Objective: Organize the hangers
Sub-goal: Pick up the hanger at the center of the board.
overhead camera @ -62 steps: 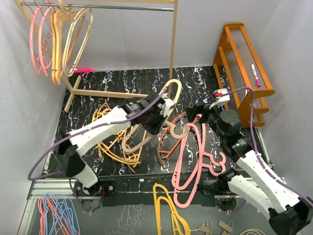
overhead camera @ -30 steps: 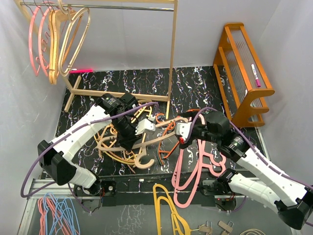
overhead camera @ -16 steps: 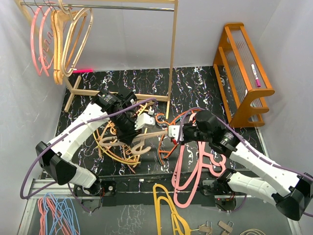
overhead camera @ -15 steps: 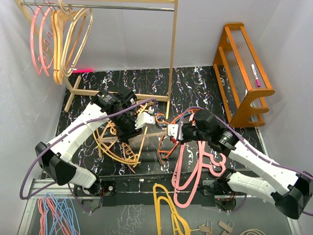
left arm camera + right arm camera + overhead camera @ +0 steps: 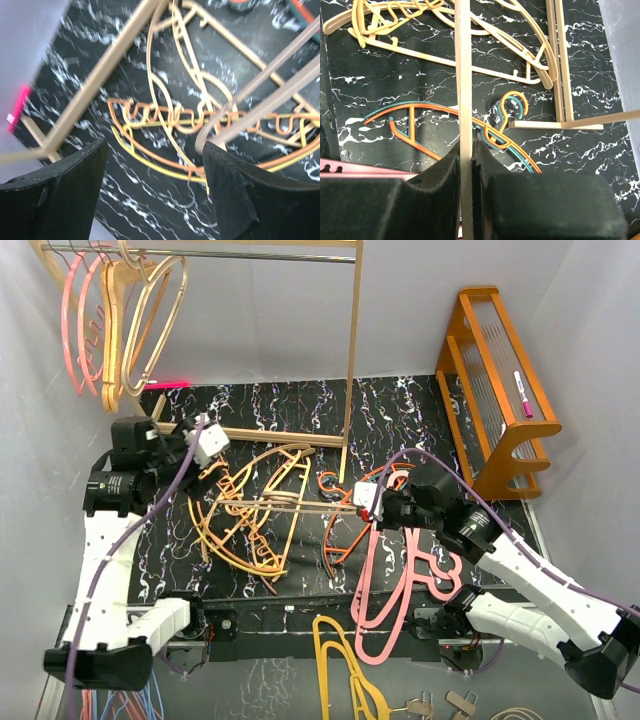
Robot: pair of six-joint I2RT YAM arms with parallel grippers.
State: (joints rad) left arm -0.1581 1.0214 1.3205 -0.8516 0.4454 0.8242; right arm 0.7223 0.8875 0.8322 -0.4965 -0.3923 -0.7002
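Note:
My left gripper reaches the pale tan hanger next and grips its loose end (image 5: 226, 504) (image 5: 211, 136), which leaves its hook free to hang on the bar for hangers.
My right gripper (image 5: 368, 503) (image 5: 468, 146) is shut on the straight bar of a pale tan hanger (image 5: 300, 502) (image 5: 465, 75), which reaches left over the pile. Under it lie yellow and orange hangers (image 5: 245, 535) (image 5: 165, 120) on the black mat (image 5: 400, 410). Orange and teal hangers (image 5: 345, 530) (image 5: 415, 117) lie just below the right jaws, and pink hangers (image 5: 390, 580) lie nearer the front. My left gripper (image 5: 212, 450) (image 5: 155, 185) hovers open at the mat's left, above the pile, with nothing between its fingers. Pink and tan hangers (image 5: 110, 320) hang on the rail at the top left.
The wooden clothes rack (image 5: 350, 350) stands on the mat's back half, its base bar (image 5: 270, 433) near the pile. An orange wooden shelf (image 5: 500, 380) stands at the right. A mustard-yellow hanger (image 5: 345, 660) and a blue-and-pink bunch (image 5: 110, 670) lie off the mat's front.
The left gripper let go of the tan hanger, opened and drew back to the left. The right gripper shut on the tan hanger's bar and holds it.

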